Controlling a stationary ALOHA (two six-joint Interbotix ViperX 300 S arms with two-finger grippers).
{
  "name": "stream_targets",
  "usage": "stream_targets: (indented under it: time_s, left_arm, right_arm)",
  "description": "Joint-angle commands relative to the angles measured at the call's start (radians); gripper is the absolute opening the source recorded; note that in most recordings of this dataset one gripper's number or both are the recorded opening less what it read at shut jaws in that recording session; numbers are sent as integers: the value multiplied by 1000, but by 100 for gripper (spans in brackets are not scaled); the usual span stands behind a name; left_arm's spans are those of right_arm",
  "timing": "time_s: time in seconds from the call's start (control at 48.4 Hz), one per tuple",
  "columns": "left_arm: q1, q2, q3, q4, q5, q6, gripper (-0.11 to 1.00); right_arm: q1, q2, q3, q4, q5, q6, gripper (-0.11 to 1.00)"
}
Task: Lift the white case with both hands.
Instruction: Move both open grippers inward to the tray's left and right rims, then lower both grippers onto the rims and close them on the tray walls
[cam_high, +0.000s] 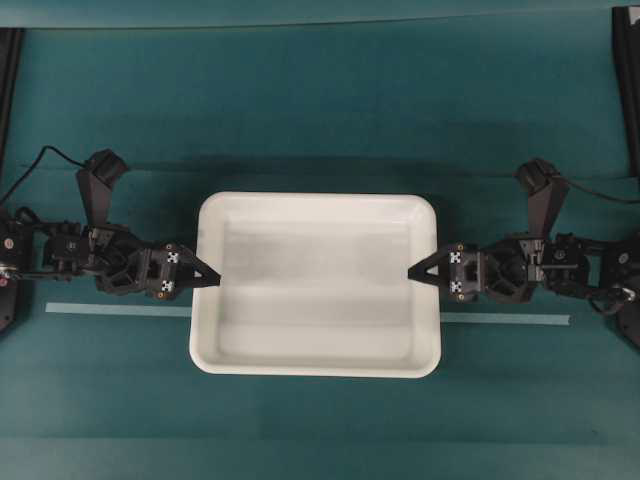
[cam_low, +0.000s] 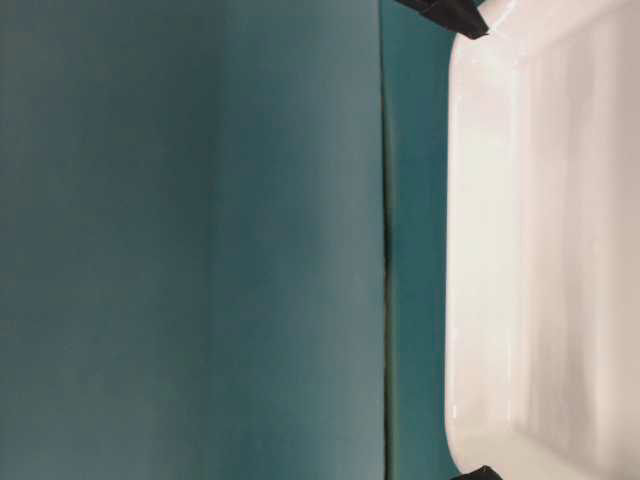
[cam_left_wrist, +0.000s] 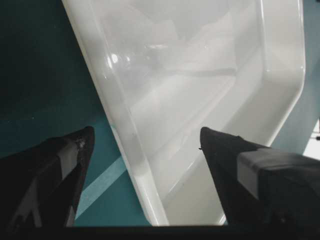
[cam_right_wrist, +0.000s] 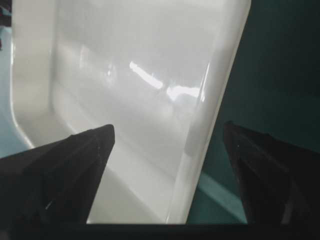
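Next, my left gripper grabs the case by its short rim (cam_high: 205, 300), to lift the white case (cam_high: 316, 283) with both hands.
The white case (cam_high: 316, 283) lies on the teal table in the middle of the overhead view, with its long sides to the front and back. My left gripper (cam_high: 210, 275) is at its left short rim. In the left wrist view the left gripper (cam_left_wrist: 145, 137) is open and straddles the rim (cam_left_wrist: 135, 165), with one finger over the table and one inside the case. My right gripper (cam_high: 413, 270) is at the right short rim. In the right wrist view the right gripper (cam_right_wrist: 167, 132) is open and straddles the rim (cam_right_wrist: 195, 150) in the same way. Neither gripper touches the rim.
A pale tape strip (cam_high: 120, 310) runs across the table under the case and comes out on the right (cam_high: 510, 320). Black frame posts stand at the far left (cam_high: 10, 90) and far right (cam_high: 625, 80). The table-level view shows the case (cam_low: 540, 250) and black fingertips (cam_low: 450, 15) at its edges.
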Motion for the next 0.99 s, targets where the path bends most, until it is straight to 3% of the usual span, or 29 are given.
stream_targets:
  time_s: [0.0, 0.434, 0.517, 0.6, 0.765, 0.827, 0.972]
  left_arm:
    - [2, 20, -9, 3, -6, 3, 92]
    - [2, 21, -15, 3, 8, 21, 77]
    - [2, 23, -25, 3, 17, 21, 71]
    - [2, 28, -32, 3, 26, 23, 60]
    - [2, 34, -41, 3, 86, 23, 21]
    - [2, 34, -44, 3, 120, 21, 11]
    - [2, 34, -44, 3, 158, 21, 10]
  right_arm:
    - [9, 28, -8, -2, -6, 14, 92]
    - [6, 29, -14, 2, 5, 28, 89]
    - [0, 29, -20, 2, 35, 46, 78]
    - [-14, 32, -25, 2, 74, 71, 56]
    - [-35, 32, -34, 2, 141, 86, 12]
    - [-40, 32, -37, 2, 153, 86, 11]
    - [-41, 32, -40, 2, 166, 89, 11]
